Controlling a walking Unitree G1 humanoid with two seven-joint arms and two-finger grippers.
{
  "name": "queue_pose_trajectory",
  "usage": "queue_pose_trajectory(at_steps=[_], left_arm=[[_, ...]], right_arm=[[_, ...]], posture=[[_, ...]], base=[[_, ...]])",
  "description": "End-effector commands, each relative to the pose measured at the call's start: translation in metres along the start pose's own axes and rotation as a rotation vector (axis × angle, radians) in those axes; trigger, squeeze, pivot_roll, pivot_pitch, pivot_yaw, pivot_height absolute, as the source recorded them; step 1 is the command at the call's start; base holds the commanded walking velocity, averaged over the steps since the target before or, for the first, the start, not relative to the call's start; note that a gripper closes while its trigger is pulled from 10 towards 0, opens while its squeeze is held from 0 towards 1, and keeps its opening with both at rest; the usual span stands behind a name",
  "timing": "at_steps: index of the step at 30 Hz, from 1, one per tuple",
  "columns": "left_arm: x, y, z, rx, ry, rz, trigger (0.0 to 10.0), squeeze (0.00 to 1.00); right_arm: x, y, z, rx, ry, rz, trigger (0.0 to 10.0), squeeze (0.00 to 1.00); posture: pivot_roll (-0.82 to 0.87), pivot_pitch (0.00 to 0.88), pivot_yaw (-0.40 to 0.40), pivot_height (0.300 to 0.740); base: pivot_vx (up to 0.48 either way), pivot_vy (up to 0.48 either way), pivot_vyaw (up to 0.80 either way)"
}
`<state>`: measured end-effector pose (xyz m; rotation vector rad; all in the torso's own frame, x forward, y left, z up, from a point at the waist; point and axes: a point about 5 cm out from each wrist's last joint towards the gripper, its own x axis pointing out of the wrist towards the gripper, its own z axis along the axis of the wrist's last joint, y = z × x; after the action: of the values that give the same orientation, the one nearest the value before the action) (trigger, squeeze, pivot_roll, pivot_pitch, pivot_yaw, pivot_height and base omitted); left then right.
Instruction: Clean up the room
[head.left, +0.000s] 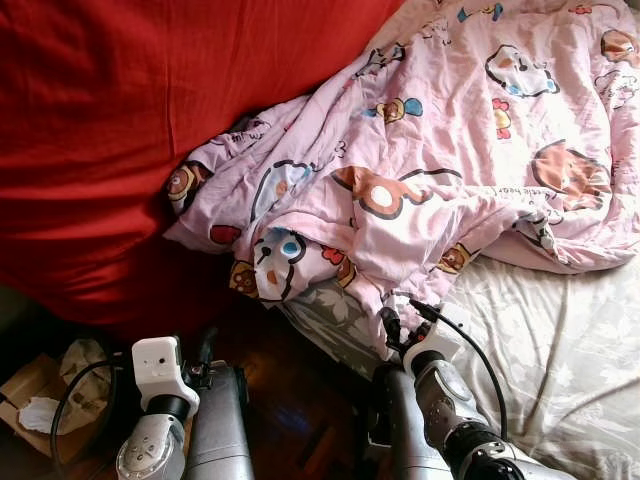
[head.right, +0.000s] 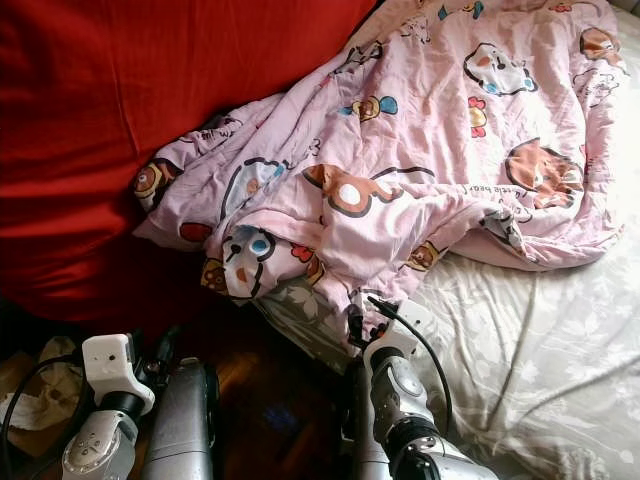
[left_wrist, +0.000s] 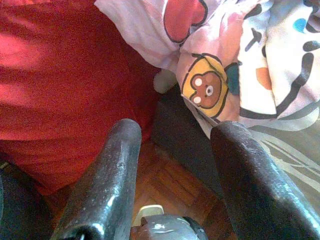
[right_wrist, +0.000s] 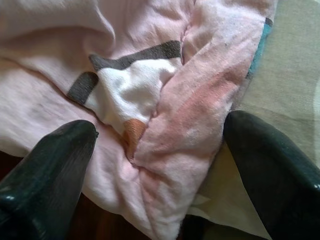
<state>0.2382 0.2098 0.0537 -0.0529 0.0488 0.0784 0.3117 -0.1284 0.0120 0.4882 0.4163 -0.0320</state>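
Note:
My right gripper pinches the blanket by the thick fold at its hanging corner (head.left: 396, 302) next, since the rest lies crumpled and slack across the bed.
A pink blanket (head.left: 430, 170) with cartoon prints lies crumpled across the bed, one corner hanging over the near edge. My right gripper (right_wrist: 160, 127) is open at that hanging corner, its two fingers (right_wrist: 55, 165) on either side of a thick pink fold (right_wrist: 185, 120) without pinching it. From the head, the right gripper (head.left: 398, 325) sits just under the blanket's lowest fold. My left gripper (left_wrist: 177, 127) is open and holds nothing, low above the wooden floor beside the bed, pointing at the blanket's edge (left_wrist: 235, 75).
A large red cover (head.left: 120, 130) fills the left side. The bed has a pale floral sheet (head.left: 560, 340). Dark wooden floor (head.left: 290, 400) lies between my arms. A cardboard box with crumpled paper and cloth (head.left: 40, 395) stands at the lower left.

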Motion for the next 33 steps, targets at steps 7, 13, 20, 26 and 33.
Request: queue_pose_trajectory(at_steps=[7, 13, 20, 26, 33], left_arm=[[-0.008, -0.002, -0.006, 0.0, 0.032, 0.002, 10.0, 0.0], [-0.012, -0.002, -0.007, 0.001, 0.037, 0.005, 10.0, 0.0], [-0.018, -0.003, -0.009, 0.0, 0.051, 0.004, 10.0, 0.0], [-0.023, -0.004, -0.01, 0.001, 0.059, 0.004, 10.0, 0.0], [-0.027, -0.003, -0.012, 0.0, 0.068, 0.01, 10.0, 0.0]], right_arm=[[-0.008, -0.018, -0.017, -0.087, 0.1, -0.064, 0.0, 0.0], [-0.009, -0.02, -0.019, -0.091, 0.104, -0.062, 1.6, 0.0], [-0.01, -0.018, -0.024, -0.108, 0.127, -0.054, 10.0, 0.0], [-0.009, -0.009, -0.026, -0.159, 0.123, 0.013, 10.0, 0.0], [-0.008, -0.001, -0.024, -0.16, 0.105, 0.06, 10.0, 0.0]], posture=[[0.21, 0.372, -0.087, 0.586], [0.22, 0.383, -0.085, 0.586], [0.22, 0.403, -0.084, 0.586], [0.22, 0.415, -0.084, 0.586], [0.22, 0.424, -0.087, 0.586]], base=[[0.0, 0.0, 0.0], [0.0, 0.0, 0.0], [0.0, 0.0, 0.0], [0.0, 0.0, 0.0], [0.0, 0.0, 0.0]])
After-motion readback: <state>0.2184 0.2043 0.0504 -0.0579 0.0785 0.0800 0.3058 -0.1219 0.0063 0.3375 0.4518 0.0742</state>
